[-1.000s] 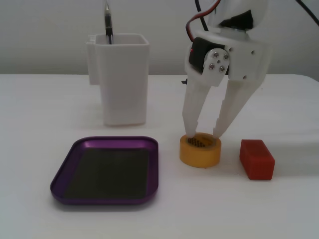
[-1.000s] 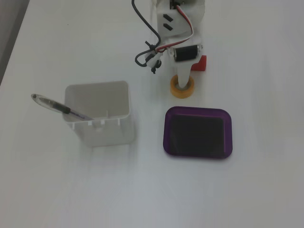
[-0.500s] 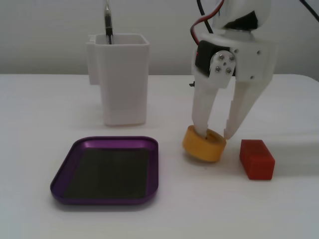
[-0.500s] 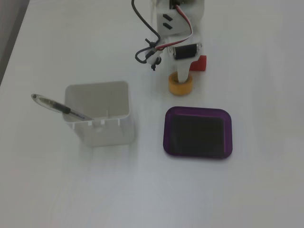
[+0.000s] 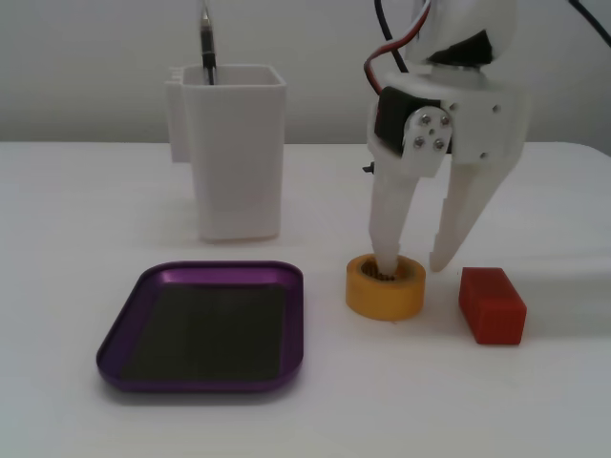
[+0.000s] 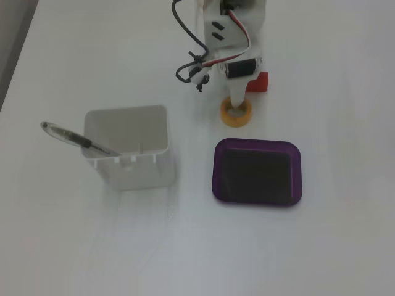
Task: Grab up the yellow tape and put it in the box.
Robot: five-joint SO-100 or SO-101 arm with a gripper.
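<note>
The gripper grabs the yellow tape by its ring wall point(image 5: 409, 294) next, to put the tape in the box.
The yellow tape point(image 5: 386, 288) lies flat on the white table, just right of the box point(image 5: 124, 329), a shallow purple tray with a dark bottom. My gripper point(image 5: 414, 269) is open and points straight down over the tape. Its left finger point(image 5: 389, 229) reaches into the roll's core, and its right finger point(image 5: 456, 224) stands outside the roll, apart from its wall. From above, the tape point(image 6: 228, 116) sits just beyond the box point(image 6: 256, 143), and the arm hides most of the gripper point(image 6: 242, 102).
A red block point(image 5: 492, 305) lies right of the tape, close to the outer finger; it also shows in a fixed view point(image 6: 261, 82). A tall white container point(image 5: 234, 153) holding a pen point(image 5: 206, 38) stands behind the box.
</note>
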